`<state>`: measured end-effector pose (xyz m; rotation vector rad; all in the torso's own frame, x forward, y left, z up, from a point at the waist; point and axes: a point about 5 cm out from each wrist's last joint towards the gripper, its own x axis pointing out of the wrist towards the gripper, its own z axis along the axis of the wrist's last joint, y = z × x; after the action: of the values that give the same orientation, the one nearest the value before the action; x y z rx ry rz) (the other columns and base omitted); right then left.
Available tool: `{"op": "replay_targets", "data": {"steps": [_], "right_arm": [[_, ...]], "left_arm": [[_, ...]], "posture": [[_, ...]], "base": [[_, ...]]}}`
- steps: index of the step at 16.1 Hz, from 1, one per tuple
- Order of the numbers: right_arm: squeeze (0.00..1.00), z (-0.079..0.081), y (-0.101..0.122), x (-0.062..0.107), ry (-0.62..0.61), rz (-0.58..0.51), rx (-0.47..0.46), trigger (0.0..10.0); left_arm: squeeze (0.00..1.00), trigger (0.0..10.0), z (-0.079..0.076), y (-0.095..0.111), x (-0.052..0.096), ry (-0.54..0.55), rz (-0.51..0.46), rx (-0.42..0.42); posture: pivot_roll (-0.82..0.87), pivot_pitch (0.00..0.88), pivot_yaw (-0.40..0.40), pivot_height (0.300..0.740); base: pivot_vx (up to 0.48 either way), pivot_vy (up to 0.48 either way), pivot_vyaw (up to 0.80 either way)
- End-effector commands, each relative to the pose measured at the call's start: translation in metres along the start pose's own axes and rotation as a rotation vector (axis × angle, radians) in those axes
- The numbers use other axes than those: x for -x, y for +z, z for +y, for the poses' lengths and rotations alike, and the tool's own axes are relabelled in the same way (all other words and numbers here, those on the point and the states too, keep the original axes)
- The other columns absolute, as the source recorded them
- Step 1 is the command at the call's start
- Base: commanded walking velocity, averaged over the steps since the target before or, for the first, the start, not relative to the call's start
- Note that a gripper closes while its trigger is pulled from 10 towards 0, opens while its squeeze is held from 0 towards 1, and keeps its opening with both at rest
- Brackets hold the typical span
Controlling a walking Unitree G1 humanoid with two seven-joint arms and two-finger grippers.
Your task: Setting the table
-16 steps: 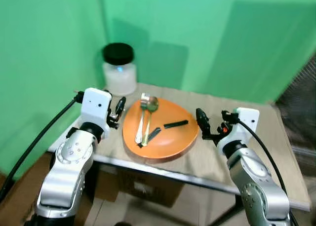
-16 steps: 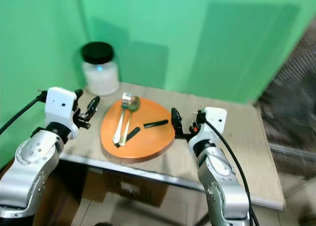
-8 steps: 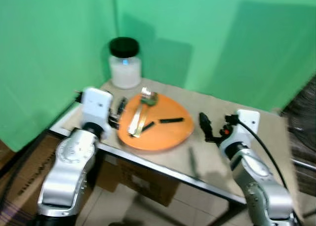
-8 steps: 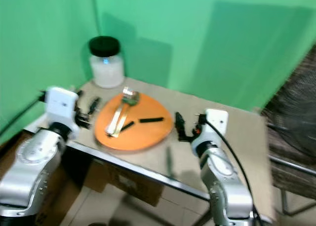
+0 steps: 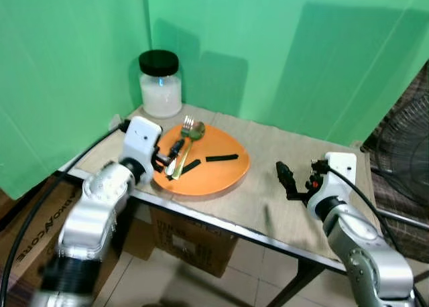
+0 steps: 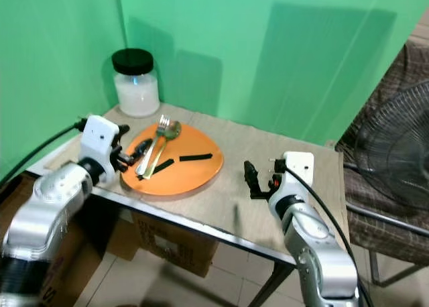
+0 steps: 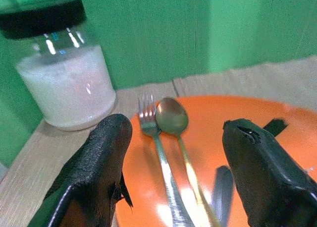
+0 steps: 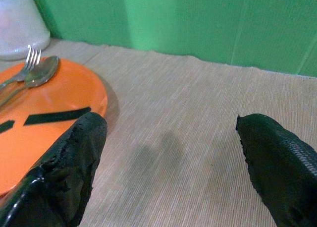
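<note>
Next, my left gripper grabs the metal spoon by its slim handle (image 5: 185, 156), where a gap opens, since the fork's head (image 5: 187, 125) lies close against the spoon's bowl.
An orange plate (image 5: 214, 176) lies on the small wooden table (image 5: 281, 143). A fork (image 7: 157, 142) and a spoon (image 7: 172, 116) lie side by side on its far left part, with two black strips (image 5: 221, 158) beside them. My left gripper (image 5: 175, 148) hovers open over the plate's left part, its fingers (image 7: 101, 162) straddling the cutlery handles without touching them. Out to the right of the plate, my right gripper (image 5: 287, 179) stands open just above bare table, empty, with the plate's rim (image 8: 96, 95) beside one finger.
A glass jar (image 5: 159, 84) of white powder with a black lid stands at the table's back left corner. Green walls close in behind and left. A fan (image 5: 402, 139) stands on the right. A cardboard box (image 5: 194, 236) sits under the table.
The camera has pulled back and shifted. My left gripper has come from beside the plate's left rim to over the plate by the cutlery. The right gripper now stands farther from the plate.
</note>
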<state>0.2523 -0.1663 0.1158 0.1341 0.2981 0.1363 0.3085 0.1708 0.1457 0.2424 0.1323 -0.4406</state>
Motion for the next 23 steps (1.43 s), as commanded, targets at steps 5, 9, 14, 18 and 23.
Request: {"op": "replay_targets", "data": {"steps": [5, 9, 14, 18, 23], "right_arm": [[0.0, -0.004, 0.001, 0.003, 0.019, 0.031, 0.035, 10.0], [0.0, -0.001, 0.002, 0.005, 0.054, 0.059, 0.049, 10.0], [0.0, 0.002, -0.002, 0.018, 0.231, 0.137, 0.151, 10.0], [0.0, 0.002, -0.001, 0.022, 0.298, 0.169, 0.176, 10.0], [0.0, 0.008, -0.003, 0.042, 0.532, 0.241, 0.219, 10.0]], "left_arm": [[0.0, 10.0, 0.011, 0.005, -0.037, -0.172, -0.013, 0.052], [0.0, 10.0, 0.005, -0.008, -0.063, -0.2, 0.145, 0.013], [0.0, 10.0, -0.007, -0.013, -0.079, -0.204, 0.262, -0.025], [0.0, 5.7, -0.012, -0.021, -0.081, -0.217, 0.334, -0.033], [0.0, 2.7, -0.009, -0.026, -0.081, -0.178, 0.382, -0.043]], "posture": [[0.04, 0.0, -0.1, 0.74], [0.01, 0.0, -0.101, 0.74], [0.0, 0.0, -0.095, 0.74], [0.0, 0.0, -0.09, 0.74], [-0.01, 0.0, -0.083, 0.74]], "base": [[0.0, 0.0, 0.0], [0.0, 0.0, 0.0], [0.0, 0.0, 0.0], [0.0, 0.0, 0.0], [0.0, 0.0, 0.0]]}}
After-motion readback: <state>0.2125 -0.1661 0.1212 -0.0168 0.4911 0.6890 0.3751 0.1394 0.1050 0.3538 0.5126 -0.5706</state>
